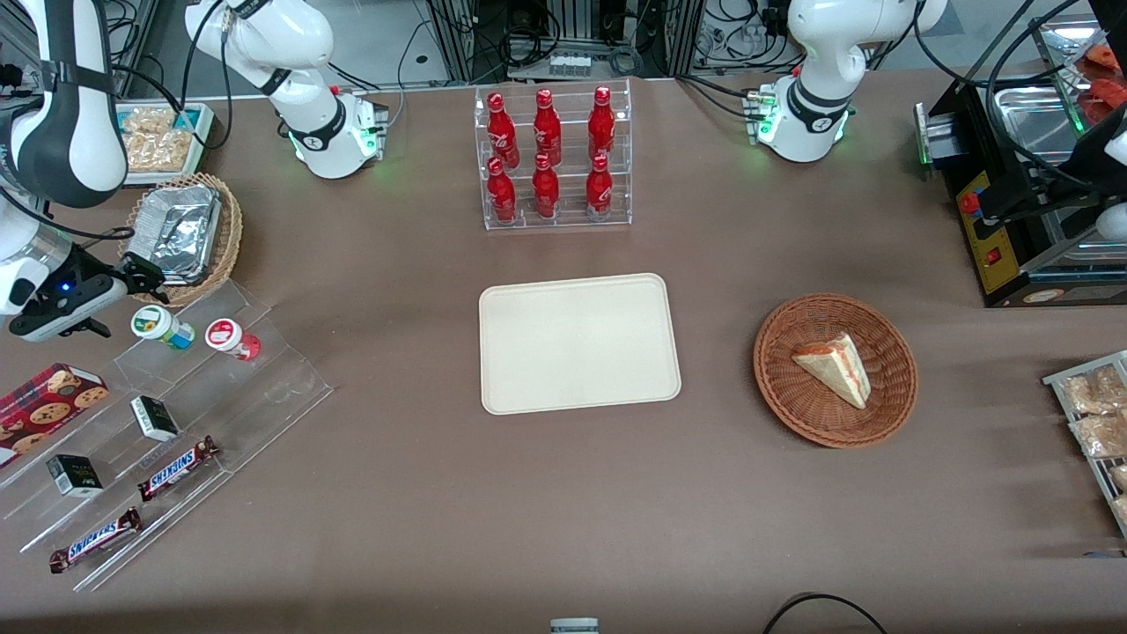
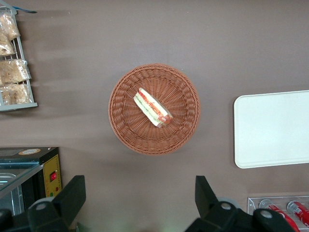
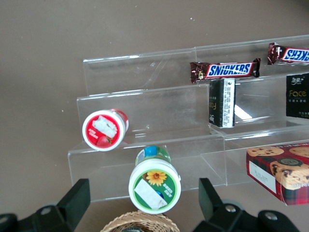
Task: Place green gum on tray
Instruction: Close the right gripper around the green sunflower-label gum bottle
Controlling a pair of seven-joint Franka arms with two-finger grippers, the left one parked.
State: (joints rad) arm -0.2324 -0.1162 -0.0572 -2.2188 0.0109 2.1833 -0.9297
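I need to set the green gum on the cream tray (image 1: 578, 342), so my gripper will grab it by its round body (image 1: 173, 331) next.
The green gum (image 1: 162, 326) (image 3: 154, 185) lies on its side on the top step of a clear acrylic stand (image 1: 176, 414), its white lid with the green label facing my wrist camera. Beside it lies a like bottle with a red lid (image 1: 231, 338) (image 3: 104, 129). My gripper (image 1: 132, 280) (image 3: 144, 203) hangs just above the green gum, open, its two black fingers (image 3: 77, 198) spread wide on either side of the lid and not touching it. The cream tray (image 1: 578, 342) (image 2: 270, 128) lies flat at the middle of the table, nothing on it.
A wicker basket with a foil container (image 1: 180, 231) stands close by my gripper. Snickers bars (image 1: 176, 467) and small black boxes (image 1: 155, 417) fill the stand's lower steps, and a cookie box (image 1: 44, 401) sits on the top step. A cola bottle rack (image 1: 553, 158) stands farther from the camera than the tray. A sandwich basket (image 1: 835, 370) lies toward the parked arm's end.
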